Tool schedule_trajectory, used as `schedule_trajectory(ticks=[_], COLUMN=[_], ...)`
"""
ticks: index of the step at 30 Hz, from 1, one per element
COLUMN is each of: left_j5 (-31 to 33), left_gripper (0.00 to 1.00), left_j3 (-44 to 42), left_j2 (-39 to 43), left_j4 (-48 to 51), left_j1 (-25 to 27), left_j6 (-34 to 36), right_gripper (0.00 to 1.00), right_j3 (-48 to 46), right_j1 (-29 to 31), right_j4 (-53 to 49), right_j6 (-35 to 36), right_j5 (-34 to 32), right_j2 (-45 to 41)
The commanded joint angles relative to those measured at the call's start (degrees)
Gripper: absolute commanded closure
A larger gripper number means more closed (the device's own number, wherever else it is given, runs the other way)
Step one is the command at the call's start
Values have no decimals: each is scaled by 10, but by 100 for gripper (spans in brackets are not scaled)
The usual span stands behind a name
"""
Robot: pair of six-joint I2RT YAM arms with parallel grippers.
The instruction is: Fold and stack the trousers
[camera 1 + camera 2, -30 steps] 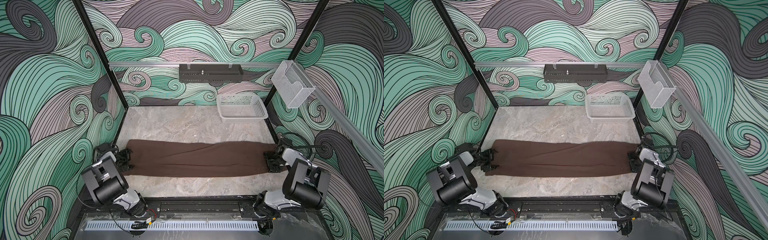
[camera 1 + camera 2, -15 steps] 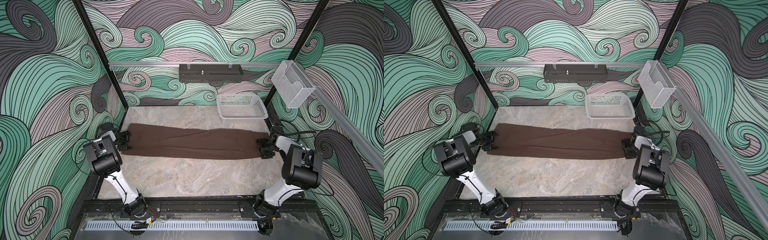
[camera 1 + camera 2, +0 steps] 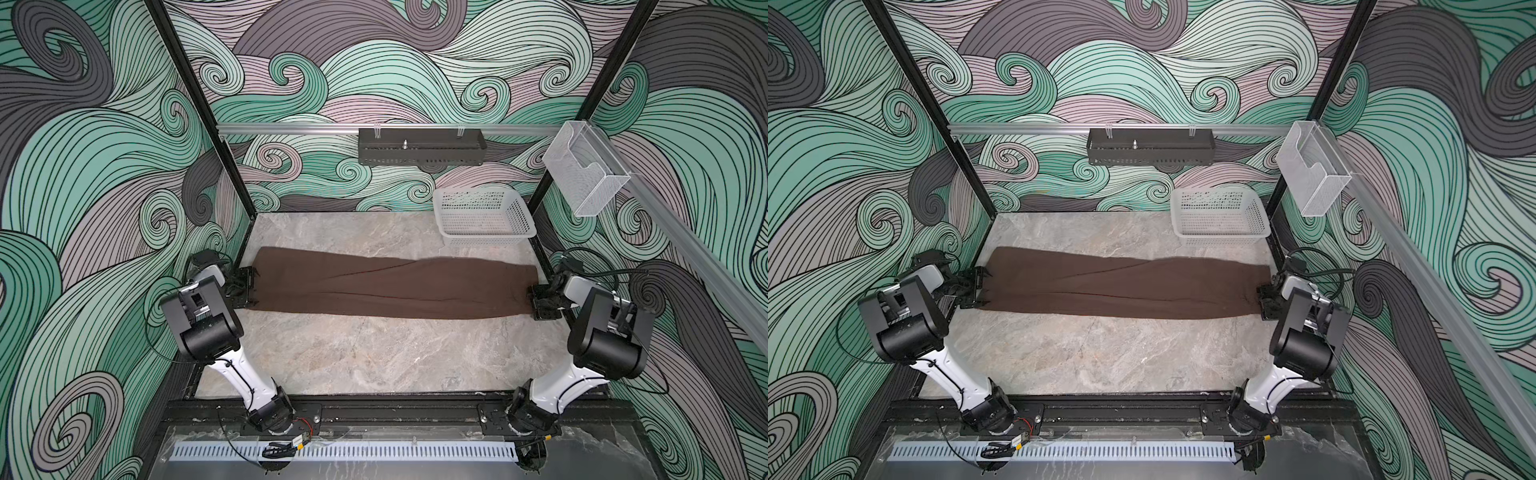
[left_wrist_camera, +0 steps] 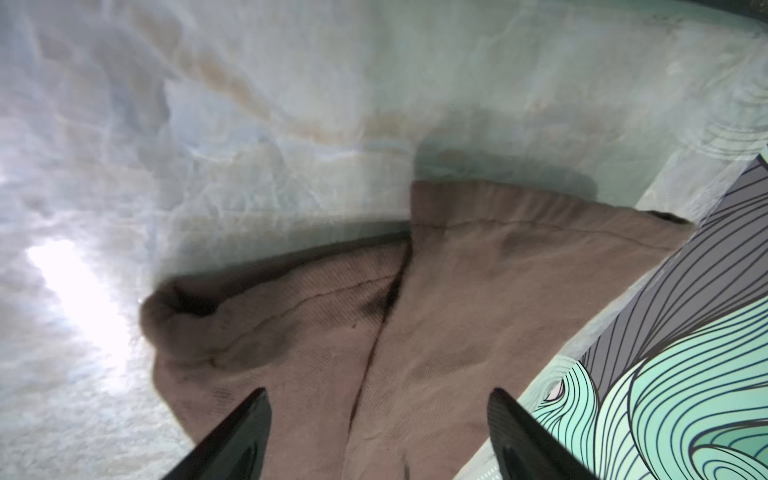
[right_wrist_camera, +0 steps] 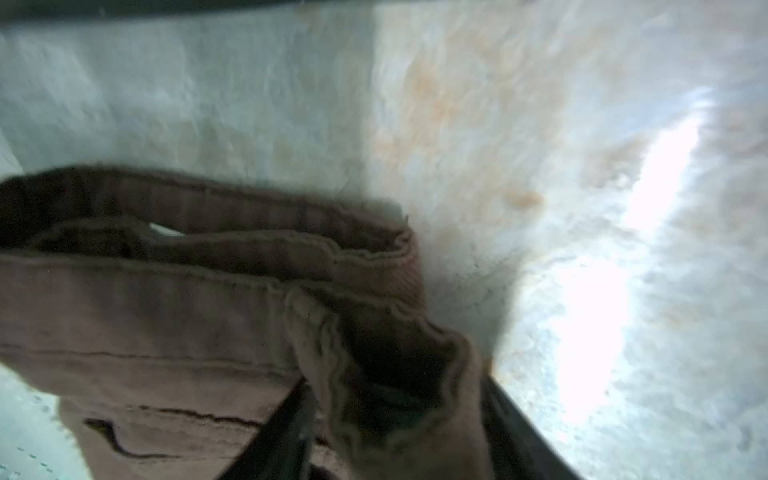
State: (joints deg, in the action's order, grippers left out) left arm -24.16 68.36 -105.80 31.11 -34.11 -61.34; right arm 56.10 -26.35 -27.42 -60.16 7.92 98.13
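Next, my left gripper grabs the overlapping trouser leg near its cuff to fold the trousers, leaving the other leg flat.
The dark brown trousers lie flat in a long band across the marble table, folded lengthwise. My left gripper stands at their left end. In the left wrist view it is open, its fingers spread wide over the two leg cuffs. My right gripper is at the right end. In the right wrist view it has a raised fold of the waistband pinched between its fingers.
A white mesh basket stands at the back right, just behind the trousers. A black tray hangs on the back wall and a clear holder on the right rail. Side walls stand close behind both grippers.
Both grippers and the trousers have moved from the front part of the table toward the back. The right jaws have narrowed onto the waistband. The left jaws stay wide.
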Motion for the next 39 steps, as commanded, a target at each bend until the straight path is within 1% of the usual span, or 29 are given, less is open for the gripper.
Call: schedule_trajectory(ticks=[1,3,5,9,13,19,22,28,34,38,39], left_j5=[-16,-23,-35,-57,-66,-63,-64,-65,-61,-53,-46], left_gripper=[15,16,16,16,16,18,21,22,20,19,20], left_j3=[-5,-3,2,25,31,47,62,86,49,8,-6], left_j2=[23,21,11,-18,-28,-55,-68,-84,-74,-38,-29], left_j4=[18,20,24,47,41,23,8,-3,-5,-12,-22], left_j1=[-6,-8,-11,-12,-12,-5,6,50,73,79,80], left_j6=[14,18,22,46,51,46,39,34,20,4,-3], right_gripper=[67,89,100,100,100,100,100,100,100,100,100], right_j3=[-1,6,8,0,-7,-4,-6,2,7,11,13], right_j1=[1,-1,-3,-9,-10,-11,-10,-9,-10,-10,-9], right_j4=[16,16,16,16,15,23,33,35,38,39,40], right_j6=[0,1,4,5,6,1,-1,0,-7,-9,-9], right_j5=[13,23,27,51,56,70,75,86,93,96,97], right_j2=[8,9,5,-18,-43,-34,-28,-22,-26,-24,-23])
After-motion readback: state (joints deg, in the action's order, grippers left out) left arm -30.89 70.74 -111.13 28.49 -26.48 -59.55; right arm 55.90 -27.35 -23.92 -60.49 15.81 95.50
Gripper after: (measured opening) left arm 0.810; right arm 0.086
